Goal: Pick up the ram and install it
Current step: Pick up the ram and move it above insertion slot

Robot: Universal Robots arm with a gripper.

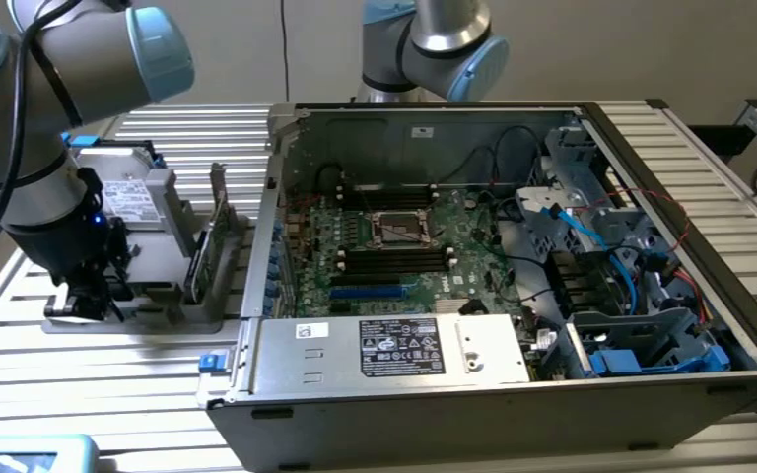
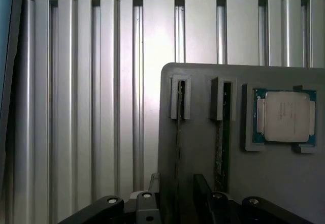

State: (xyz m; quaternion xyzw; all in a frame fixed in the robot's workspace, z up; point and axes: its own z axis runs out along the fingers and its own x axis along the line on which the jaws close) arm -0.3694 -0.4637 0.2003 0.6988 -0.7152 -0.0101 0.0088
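Observation:
My gripper takes hold of the ram by its opposite long edge (image 2: 177, 181) next, so the ram's contact edge stays free for the motherboard's black slots.
The ram (image 2: 179, 132) stands on edge in a slot of the grey holder (image 2: 198, 158), showing as a thin dark line. My gripper (image 2: 177, 206) hangs just above it, open, with one of its fingers (image 2: 152, 196) on each side of the stick and a gap to both. In the exterior view the gripper (image 1: 90, 296) is low over the holder (image 1: 142, 317) on the exterior view's left, beside the open computer case. The motherboard (image 1: 385, 251) with its black slots lies inside that case.
A second greenish board (image 2: 221, 142) stands on edge in the neighbouring slot. A square silver processor (image 2: 284, 116) lies beside it. A taller green card (image 1: 201, 251) with a metal bracket stands in the holder near the case wall (image 1: 267, 227). The table (image 1: 115, 384) is ribbed aluminium.

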